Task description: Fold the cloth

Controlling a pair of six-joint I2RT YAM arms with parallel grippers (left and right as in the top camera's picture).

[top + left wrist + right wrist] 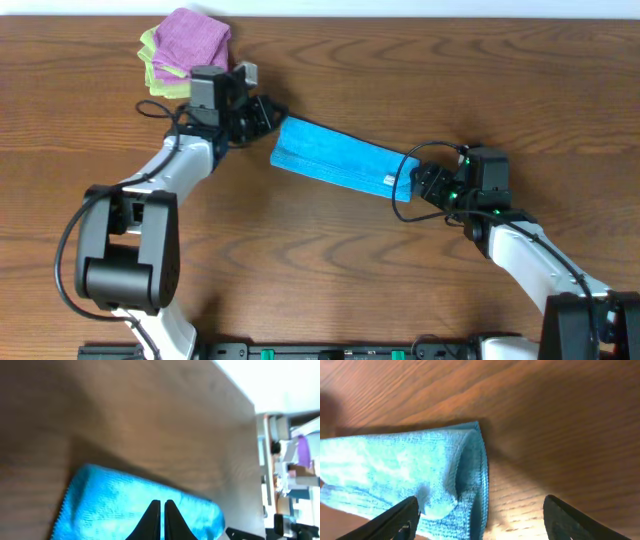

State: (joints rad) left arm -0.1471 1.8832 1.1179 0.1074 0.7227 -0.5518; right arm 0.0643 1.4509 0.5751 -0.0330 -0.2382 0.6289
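Observation:
The cloth needs to be folded end to end, so the robot's right gripper will next grab it by its end opposite the left gripper, at the cloth's folded corner [409, 186] [471, 501].
A blue cloth [340, 160] lies folded into a long strip across the middle of the wooden table. My left gripper [272, 118] is at its left end, with the fingers [161, 505] close together above the blue cloth [110, 500] with only a thin gap between them. My right gripper [420, 185] is at the strip's right end. Its fingers [481, 505] are wide open and straddle the cloth's folded corner [445, 475], with bare wood under the right finger.
A pile of folded pink and green cloths [185, 45] sits at the back left, just behind my left arm. The table's far edge [400, 12] runs along the top.

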